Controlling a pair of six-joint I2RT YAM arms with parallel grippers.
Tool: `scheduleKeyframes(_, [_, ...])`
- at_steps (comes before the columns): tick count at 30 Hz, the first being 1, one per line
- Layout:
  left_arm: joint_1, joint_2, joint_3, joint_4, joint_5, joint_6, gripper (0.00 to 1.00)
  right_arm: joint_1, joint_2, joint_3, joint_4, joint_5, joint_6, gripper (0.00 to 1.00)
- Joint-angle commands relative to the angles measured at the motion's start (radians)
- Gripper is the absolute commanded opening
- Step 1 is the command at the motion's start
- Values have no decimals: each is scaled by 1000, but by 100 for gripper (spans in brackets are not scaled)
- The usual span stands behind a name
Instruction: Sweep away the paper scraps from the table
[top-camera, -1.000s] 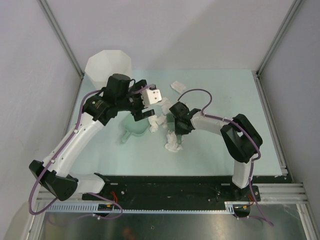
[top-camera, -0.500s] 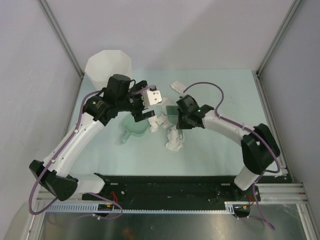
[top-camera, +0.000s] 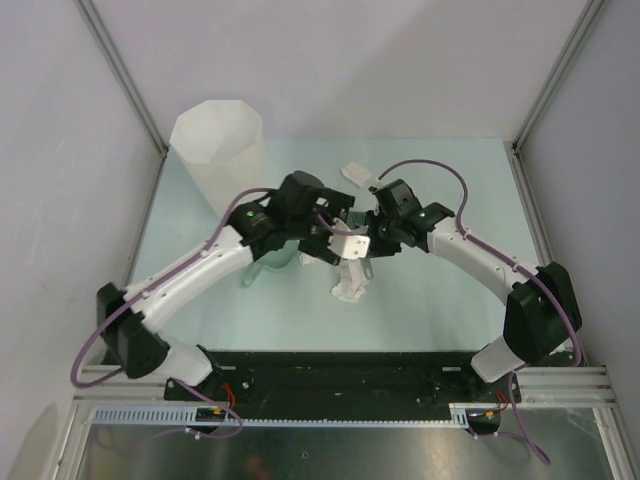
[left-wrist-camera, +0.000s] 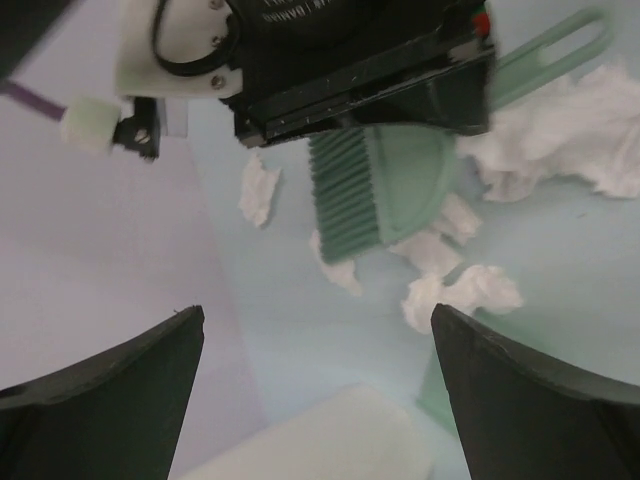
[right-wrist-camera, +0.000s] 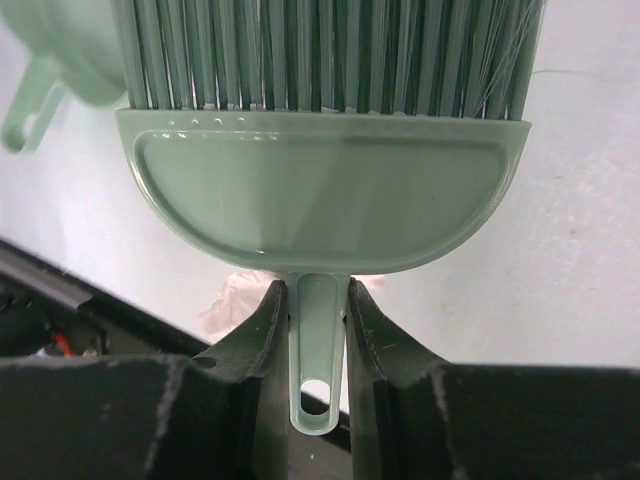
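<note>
My left gripper is going to grab the green hand brush (right-wrist-camera: 320, 190) by its head's side edge (right-wrist-camera: 150, 150) next, so the brush's handle is free for my right gripper to grab again and sweep.
Crumpled white paper scraps lie mid-table (top-camera: 440, 300): one at the back (top-camera: 355, 172), one in front (top-camera: 350, 283), others under the arms. The left wrist view shows several (left-wrist-camera: 460, 295), with a big wad (left-wrist-camera: 570, 130). My right gripper (top-camera: 373, 236) is shut on the handle of a green hand brush (right-wrist-camera: 320, 190), which also shows in the left wrist view (left-wrist-camera: 350, 190); the jaws (right-wrist-camera: 318, 300) pinch the handle. My left gripper (top-camera: 332, 238) hovers beside it over the scraps. Its fingers (left-wrist-camera: 480, 400) are spread wide with nothing between them (left-wrist-camera: 315, 312).
A green dustpan (top-camera: 262, 268) lies left of the scraps, mostly under the left arm; its handle shows in the right wrist view (right-wrist-camera: 30, 100). A tall white faceted bin (top-camera: 218, 145) stands at the back left corner. Grey walls surround the table.
My left arm has swung from near the bin to the table's centre, now over the scraps beside the right gripper. The right gripper rose with the brush.
</note>
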Motion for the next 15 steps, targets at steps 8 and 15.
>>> scheduleKeyframes(8, [-17,132,-38,207,-157,330,99,-110,-80,22,-14,-374,-39,0])
scheduleKeyframes(15, [-18,146,-47,126,-119,356,98,-151,-42,22,2,-403,-43,0])
